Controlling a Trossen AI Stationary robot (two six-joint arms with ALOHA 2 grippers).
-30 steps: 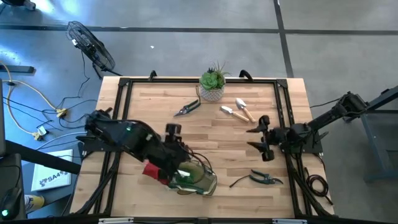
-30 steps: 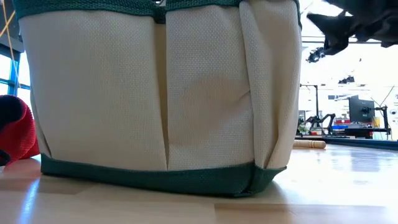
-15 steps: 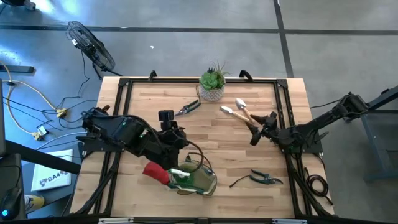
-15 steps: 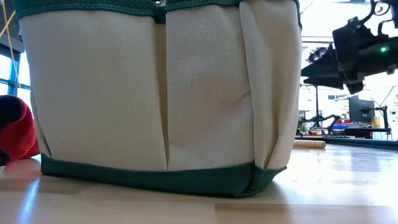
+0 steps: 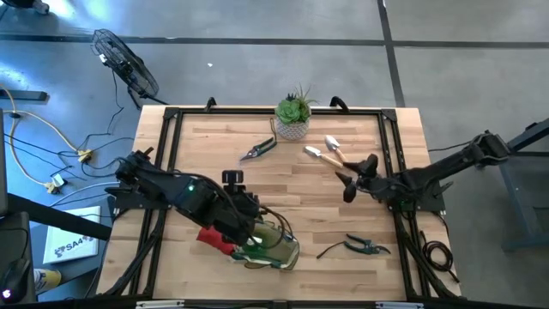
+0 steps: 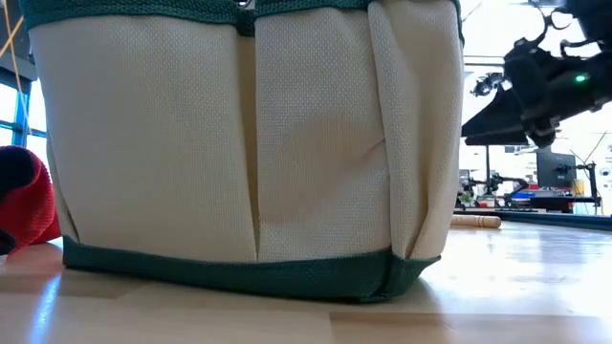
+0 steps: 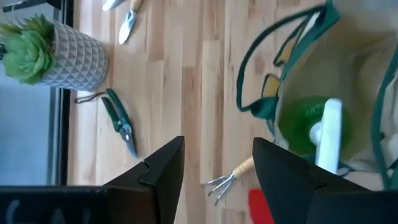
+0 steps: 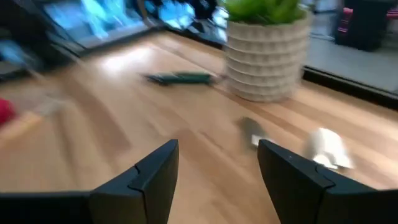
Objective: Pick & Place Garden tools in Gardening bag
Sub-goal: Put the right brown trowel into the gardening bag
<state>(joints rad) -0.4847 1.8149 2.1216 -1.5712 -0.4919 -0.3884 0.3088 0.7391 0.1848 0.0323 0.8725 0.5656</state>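
Note:
The trowel needs to go in the gardening bag (image 5: 276, 246), so my right gripper should take hold of it by its wooden handle (image 5: 343, 159) next.
The gardening bag (image 5: 276, 246) stands near the table's front edge and fills the low view (image 6: 239, 143). A green-and-white piece (image 7: 314, 127) lies in its open mouth. A red piece (image 5: 213, 237) lies at the bag's left side, and a small rake (image 7: 227, 178) lies beside it. My left gripper (image 5: 244, 214) hovers open just beyond the bag, empty. My right gripper (image 5: 347, 184) is open and empty beside two wooden-handled trowels (image 5: 330, 153). One pair of pruning shears (image 5: 257, 148) lies near the plant pot, another (image 5: 360, 246) at the front right.
A green spiky plant in a white pot (image 5: 293, 117) stands at the table's far edge, also in the right wrist view (image 8: 267, 56). Black rails (image 5: 163, 163) frame the table top. Bare wood lies in the middle between both arms.
My left gripper has drawn back from the bag toward the far edge, then come back toward the bag. My right gripper has gone toward the far edge and the trowels and has turned. The green-and-white piece stays in the bag's mouth.

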